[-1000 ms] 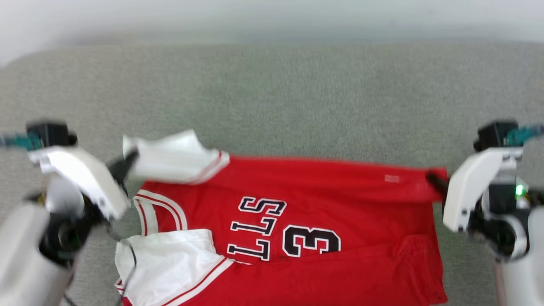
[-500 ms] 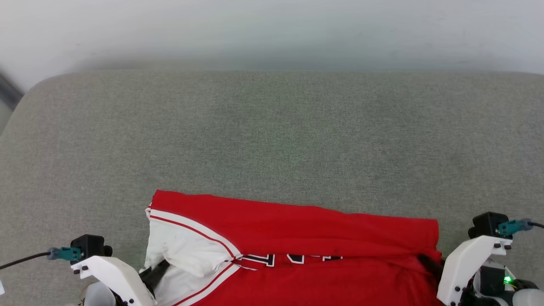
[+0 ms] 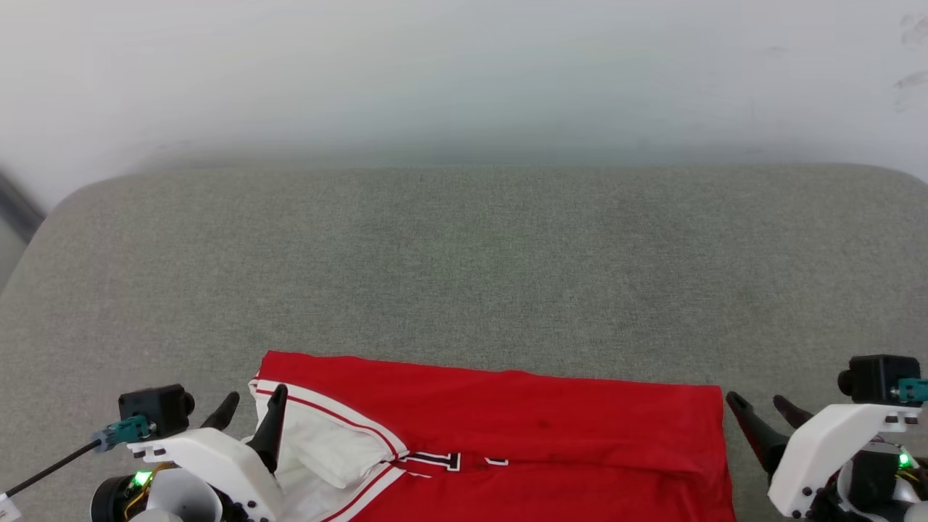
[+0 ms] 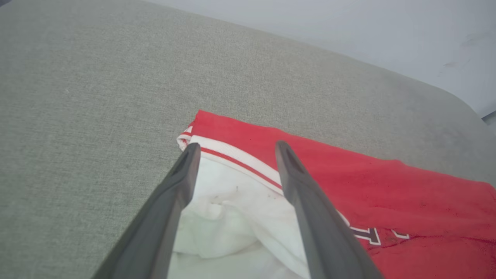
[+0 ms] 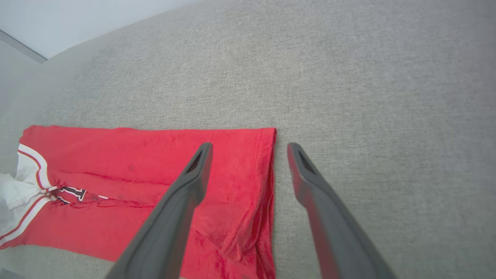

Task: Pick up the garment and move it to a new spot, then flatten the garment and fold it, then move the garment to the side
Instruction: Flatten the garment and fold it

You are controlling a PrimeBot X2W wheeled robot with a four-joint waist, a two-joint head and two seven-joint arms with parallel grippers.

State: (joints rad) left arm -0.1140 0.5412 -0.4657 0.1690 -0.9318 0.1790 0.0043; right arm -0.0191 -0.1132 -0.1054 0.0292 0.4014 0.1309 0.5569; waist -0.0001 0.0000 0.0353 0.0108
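The jersey needs to be folded over toward the jersey's white-trimmed end point(image 3: 322, 435), so I should next grab it by its red hem edge point(image 3: 718, 444) with my right gripper.
The garment point(image 3: 507, 428), a red jersey with white sleeve parts and striped trim, lies folded on the grey cushion near its front edge. Black-and-white lettering peeks out under the folded-over red layer. My left gripper point(image 3: 254, 406) is open at the garment's left end, its fingers straddling the white sleeve point(image 4: 232, 193) with nothing clamped. My right gripper point(image 3: 757, 406) is open just past the garment's right edge point(image 5: 267, 174), one finger over the red fabric point(image 5: 116, 162) and one over bare cushion. Neither gripper holds the cloth.
The grey upholstered surface point(image 3: 464, 261) stretches wide behind the garment, with rounded corners at far left and far right. A pale wall point(image 3: 464, 80) rises behind it. A darker metal bar point(image 3: 14, 210) shows at the far left edge.
Both grippers have opened and let go of the garment's far edge, which now lies folded forward over the lettering. The head camera has tilted, so the whole picture has shifted.
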